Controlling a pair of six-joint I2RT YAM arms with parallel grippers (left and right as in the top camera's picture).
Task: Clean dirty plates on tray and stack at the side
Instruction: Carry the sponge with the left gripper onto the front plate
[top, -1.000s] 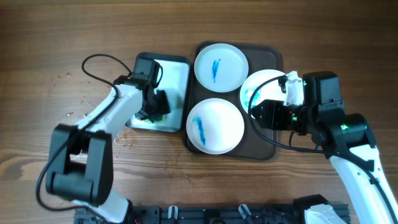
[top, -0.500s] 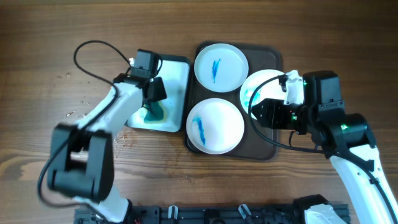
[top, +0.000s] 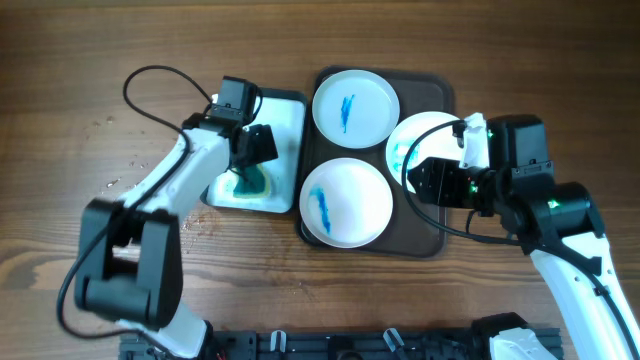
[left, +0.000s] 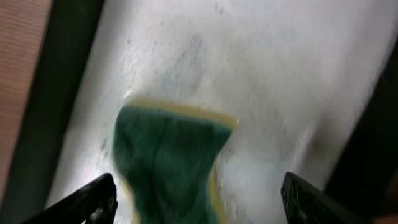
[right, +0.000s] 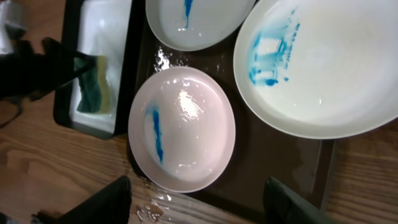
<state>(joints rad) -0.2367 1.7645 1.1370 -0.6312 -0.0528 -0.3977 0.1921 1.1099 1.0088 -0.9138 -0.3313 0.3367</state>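
Observation:
The left gripper grabs the green sponge across its narrow middle (top: 251, 181) (left: 170, 170) next, which leaves its yellow-edged end free to wipe the plate.
Three white plates lie on the dark tray (top: 432, 232). The far plate (top: 355, 104) and the near-left plate (top: 346, 202) each carry a blue streak. The right plate (top: 428, 135) has a blue smear and is partly hidden by my right gripper (top: 418, 180), which hangs open above it and the tray. In the right wrist view the near-left plate (right: 183, 127) sits ahead of the open fingers, and the smeared plate (right: 323, 62) lies to the upper right. My left gripper (top: 262, 145) hovers open over the tub, with the green sponge (left: 168, 162) lying loose between its spread fingers.
The white-lined tub (top: 285, 105) stands left of the tray, with the sponge (top: 248, 183) at its near end. Water drops lie on the wood by the tray's near-left corner (right: 155, 208) and left of the tub (top: 190, 225). A black cable (top: 160, 85) loops over the table's left.
The left gripper has let go of the sponge, risen off it and shifted toward the tub's far end, with its jaws wider. The right arm has hardly moved.

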